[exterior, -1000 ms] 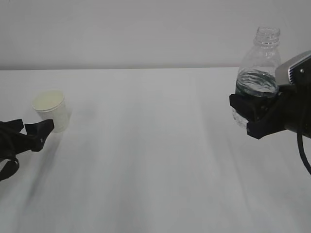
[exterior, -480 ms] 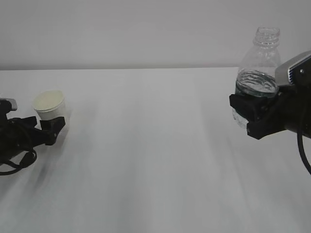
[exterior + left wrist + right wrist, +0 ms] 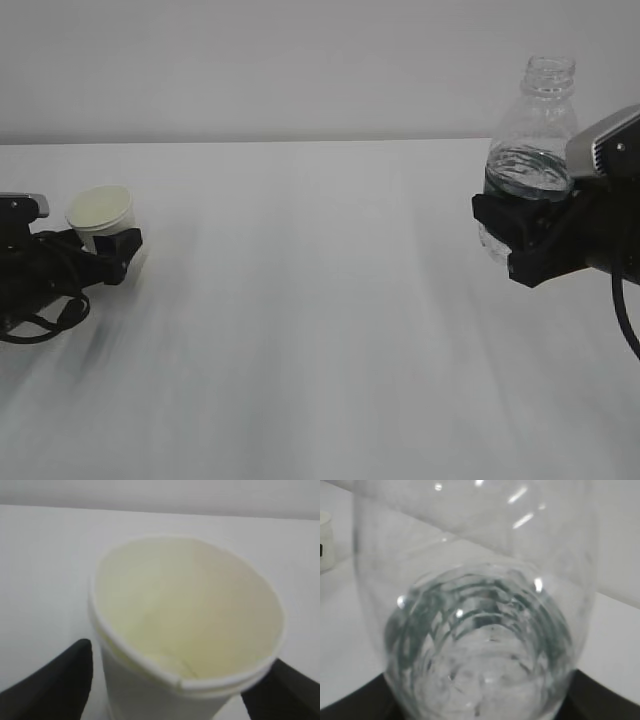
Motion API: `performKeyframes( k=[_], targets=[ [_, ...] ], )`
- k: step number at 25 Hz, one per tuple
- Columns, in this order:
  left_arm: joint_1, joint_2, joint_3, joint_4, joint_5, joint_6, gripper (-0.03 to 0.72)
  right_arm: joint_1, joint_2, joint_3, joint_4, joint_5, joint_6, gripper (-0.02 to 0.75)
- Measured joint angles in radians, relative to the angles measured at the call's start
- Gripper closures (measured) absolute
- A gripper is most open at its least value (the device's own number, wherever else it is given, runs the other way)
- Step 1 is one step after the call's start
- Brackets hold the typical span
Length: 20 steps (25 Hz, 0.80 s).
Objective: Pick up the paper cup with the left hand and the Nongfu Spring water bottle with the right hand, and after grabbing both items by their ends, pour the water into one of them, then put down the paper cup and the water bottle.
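Note:
The white paper cup's open rim should stay free to receive the water, so my left gripper next needs to grab the white paper cup by its side.
The white paper cup stands upright on the table at the far left, its cream inside empty in the left wrist view. My left gripper is open, with one black finger on each side of the cup's lower wall; a thin gap shows at the left finger. At the right, my right gripper is shut on the lower body of the clear water bottle. The bottle is upright, uncapped and lifted off the table, with water in its lower part. It has no label.
The white table stretches between the two arms and ends at a plain pale wall behind. A black cable hangs from the right arm at the right edge.
My left gripper has slid forward to the right until its fingers straddle the paper cup. The right arm and the bottle have not moved.

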Motion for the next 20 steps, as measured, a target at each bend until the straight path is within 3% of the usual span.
performKeyframes(
  k=[20],
  targets=[
    [0.000, 0.049, -0.076, -0.002, 0.000, 0.002, 0.060, 0.000, 0.000, 0.000, 0.000, 0.000, 0.000, 0.316]
  ],
)
